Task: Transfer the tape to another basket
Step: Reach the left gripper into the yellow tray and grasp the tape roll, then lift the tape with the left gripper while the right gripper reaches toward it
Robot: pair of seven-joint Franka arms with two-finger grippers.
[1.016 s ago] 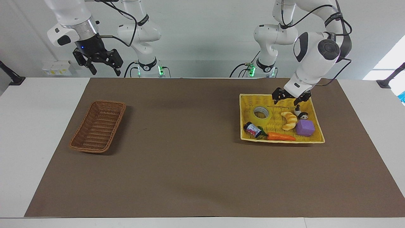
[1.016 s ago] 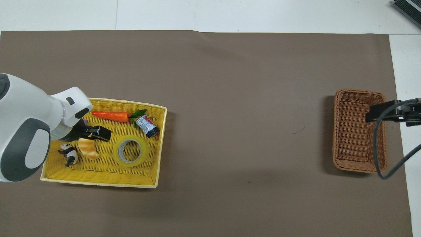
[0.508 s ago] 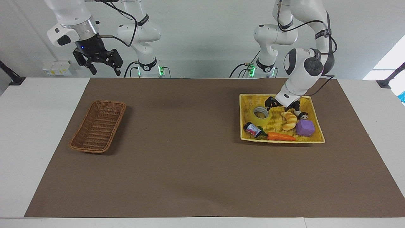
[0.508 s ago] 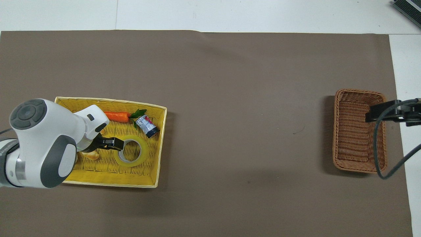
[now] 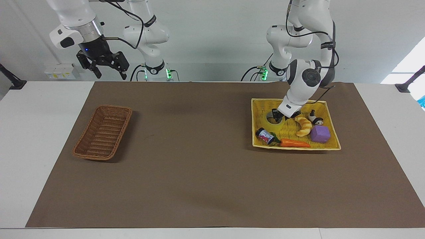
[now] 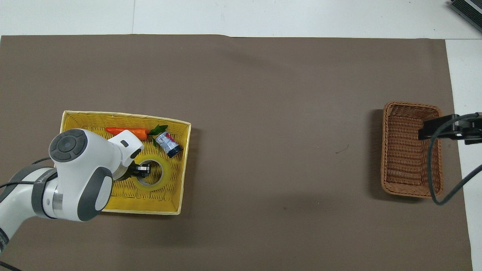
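Note:
The tape will be grabbed by its ring side (image 6: 167,170) next, with my left gripper. Then it can go into the wicker basket (image 6: 404,162).
The tape (image 5: 273,122), a yellow translucent roll, lies flat in the yellow basket (image 5: 256,105) toward the left arm's end of the table. My left gripper (image 5: 278,115) is down on it. In the overhead view one finger stands inside the core of the tape (image 6: 160,180) and my left gripper (image 6: 140,171) is still open around the roll's wall. The brown wicker basket (image 5: 87,139) sits toward the right arm's end, with nothing in it. My right gripper (image 5: 101,65) hangs open, high in the air, and waits; from above my right gripper (image 6: 453,128) is over the wicker basket's (image 6: 404,162) rim.
Sharing the yellow basket (image 6: 183,169) with the tape are a croissant toy (image 5: 303,126), a purple block (image 5: 320,133), a carrot (image 5: 295,143), a small can (image 5: 264,135) and a panda figure (image 5: 315,119). A brown mat (image 5: 199,159) covers the table between the baskets.
My left gripper swung from over the panda and croissant to the tape and came down open around the roll's wall. The right arm has not moved.

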